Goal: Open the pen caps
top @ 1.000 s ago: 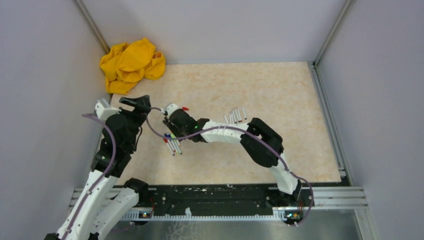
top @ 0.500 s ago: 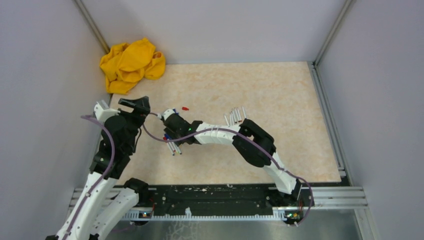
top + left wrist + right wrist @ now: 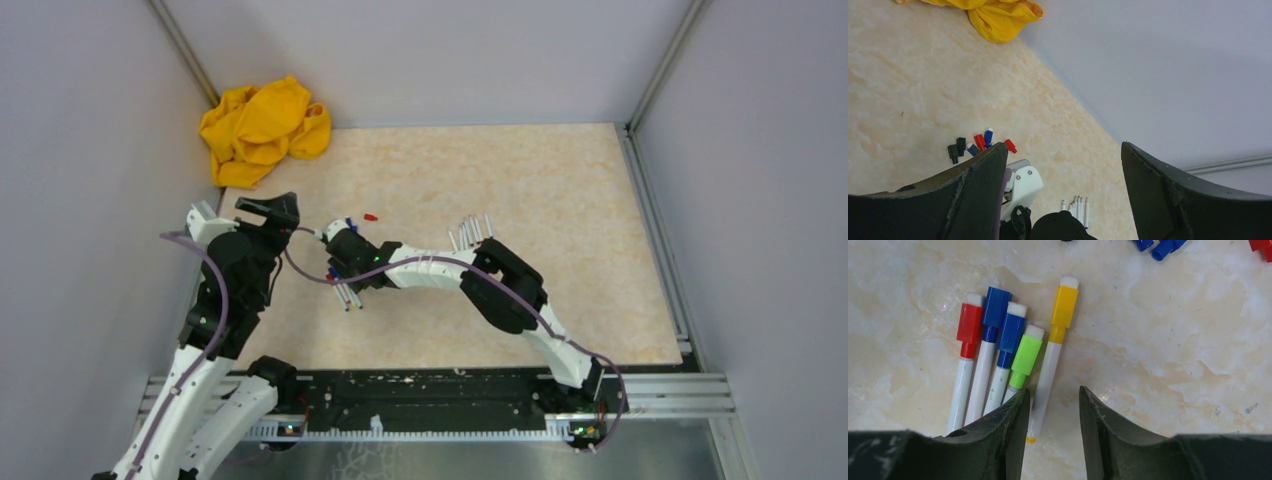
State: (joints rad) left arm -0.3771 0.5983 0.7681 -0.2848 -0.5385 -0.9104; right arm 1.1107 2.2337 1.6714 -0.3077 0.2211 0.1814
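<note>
Only the yellow-capped marker's white body lies between my right gripper's fingers, so closing now would catch the marker and it is time to close.
Several capped markers lie side by side in the right wrist view, with a red cap (image 3: 969, 323), two blue caps (image 3: 996, 307), a green cap (image 3: 1026, 355) and a yellow cap (image 3: 1064, 306). My right gripper (image 3: 1052, 393) is open just above the table. Its jaws stand either side of the tail end of the yellow-capped marker (image 3: 1044, 385), without pinching it. Loose pen caps lie beyond: blue (image 3: 1160, 247) and red (image 3: 1262, 245). My left gripper (image 3: 1064, 146) hangs wide open and empty above the table, left of the right arm (image 3: 430, 268).
Several uncapped marker barrels (image 3: 472, 232) lie in a fan at mid-table. One red cap (image 3: 370, 216) sits apart from the rest. A crumpled yellow cloth (image 3: 262, 128) fills the far left corner. Black loose caps (image 3: 955, 149) lie beside the red and blue ones.
My right gripper has moved left and nearer, coming down over the row of capped markers. The left arm has stayed where it was.
</note>
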